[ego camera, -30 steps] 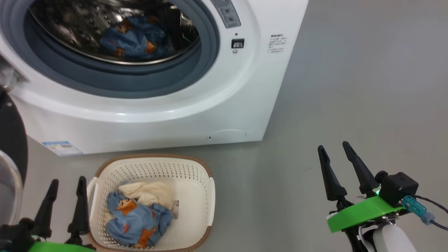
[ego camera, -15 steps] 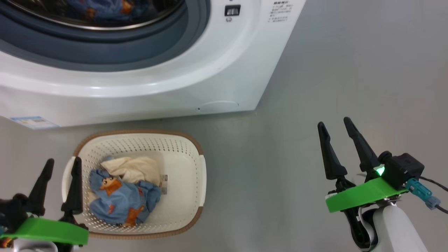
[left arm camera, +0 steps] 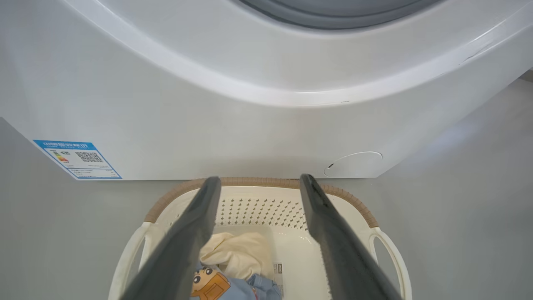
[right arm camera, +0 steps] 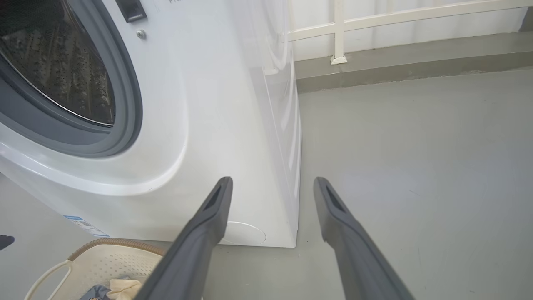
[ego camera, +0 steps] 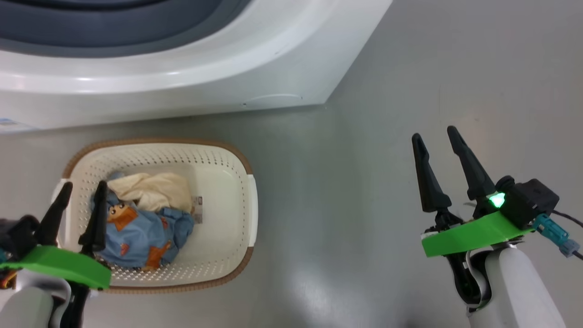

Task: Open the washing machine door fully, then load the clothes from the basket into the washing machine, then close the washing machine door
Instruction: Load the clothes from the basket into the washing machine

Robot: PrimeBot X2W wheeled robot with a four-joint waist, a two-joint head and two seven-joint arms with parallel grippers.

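Observation:
My left gripper should load the washing machine, so next it should grip the clothes by the folds where cream cloth meets blue garment [ego camera: 151, 208] [left arm camera: 240, 278].
The cream basket [ego camera: 218, 164] with a brown rim stands on the floor before the white washing machine [ego camera: 182, 86]. In it lie the clothes: a light blue garment with orange figures [ego camera: 136, 234] and a cream cloth [ego camera: 152, 191]. My left gripper [ego camera: 86, 183] is open above the basket's left side, its fingers apart over the blue garment. In the left wrist view that gripper [left arm camera: 259, 178] points at the basket's far rim [left arm camera: 354, 200], with the cream cloth [left arm camera: 241, 254] between the fingers. My right gripper [ego camera: 433, 132] hangs open and empty over bare floor to the right. The washing machine door is out of view.
The machine's grey-blue gasket [right arm camera: 125, 104] and steel drum [right arm camera: 62, 62] show in the right wrist view, the opening uncovered. A blue sticker [left arm camera: 77, 159] and a round cap [left arm camera: 353, 163] sit low on its front. A white railing [right arm camera: 337, 29] stands behind. Grey floor [ego camera: 410, 68] stretches right.
The head view has tipped downward, so the drum has slid out at the top. My left gripper, earlier beside the basket, now stands over its left side. Both grippers stay open.

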